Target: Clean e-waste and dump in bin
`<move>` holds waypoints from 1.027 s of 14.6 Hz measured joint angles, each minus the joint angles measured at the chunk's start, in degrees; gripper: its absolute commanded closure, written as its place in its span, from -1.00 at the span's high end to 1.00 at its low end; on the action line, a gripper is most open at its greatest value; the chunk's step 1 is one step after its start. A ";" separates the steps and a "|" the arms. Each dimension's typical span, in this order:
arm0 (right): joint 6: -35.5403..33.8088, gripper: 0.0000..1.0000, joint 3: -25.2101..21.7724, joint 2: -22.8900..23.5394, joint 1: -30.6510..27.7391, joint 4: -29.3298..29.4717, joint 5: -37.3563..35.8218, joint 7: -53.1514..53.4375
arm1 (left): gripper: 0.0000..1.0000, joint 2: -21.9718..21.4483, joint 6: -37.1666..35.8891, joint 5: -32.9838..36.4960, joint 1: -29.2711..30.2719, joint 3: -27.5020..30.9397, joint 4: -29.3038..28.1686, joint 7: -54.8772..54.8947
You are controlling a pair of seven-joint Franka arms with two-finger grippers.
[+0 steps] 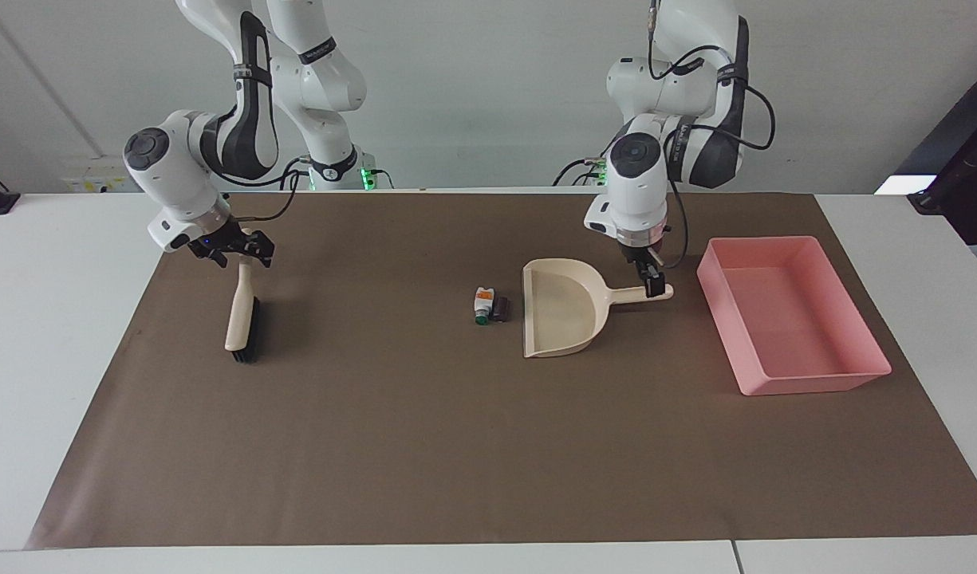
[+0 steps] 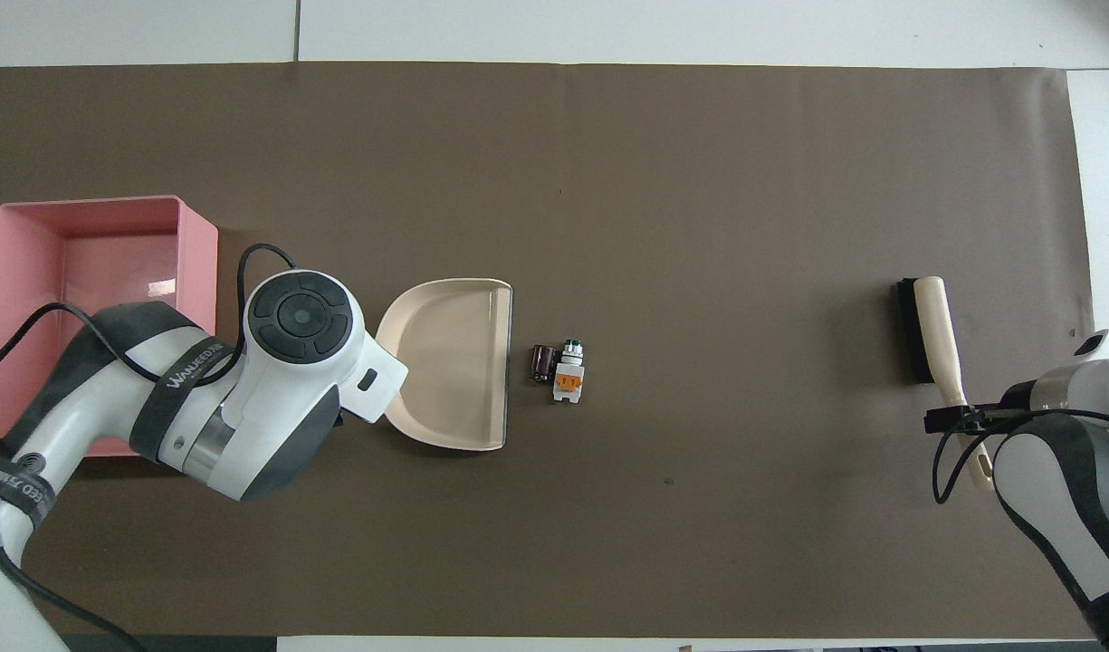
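Observation:
My right gripper should close, because my fingers are on both sides of the handle below the black bristles in the overhead view. Closing now would catch the brush handle (image 2: 958, 393).
Two pieces of e-waste lie side by side mid-mat: a white piece (image 1: 482, 303) (image 2: 568, 380) with an orange label and green end, and a dark block (image 1: 501, 308) (image 2: 542, 361). They sit just off the open mouth of a beige dustpan (image 1: 560, 312) (image 2: 450, 362). My left gripper (image 1: 653, 285) is down at the end of the dustpan's handle; in the overhead view its own arm hides it and the handle. The pink bin (image 1: 815, 381) (image 2: 198, 308) stands toward the left arm's end. My right gripper (image 1: 241, 253) (image 2: 957, 419) is open, straddling the handle end of a brush (image 1: 239, 319) (image 2: 930, 326).
A brown mat (image 1: 424, 446) covers most of the white table. The brush lies toward the right arm's end, its bristles pointing toward the dustpan. The bin holds nothing that I can see.

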 measured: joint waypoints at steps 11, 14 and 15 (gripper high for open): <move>-0.58 -1.00 0.15 -0.06 0.11 0.00 0.12 -0.39 | -0.17 2.47 3.20 0.80 -0.46 0.32 -0.49 -0.61; -8.01 -1.00 0.50 -0.10 2.29 4.50 0.17 0.03 | -0.89 2.47 3.35 1.22 -0.47 0.31 -0.49 -0.53; -11.46 -1.00 0.60 -0.13 4.41 7.29 0.23 2.18 | -1.00 2.47 3.46 1.25 -0.46 0.34 -0.42 -0.59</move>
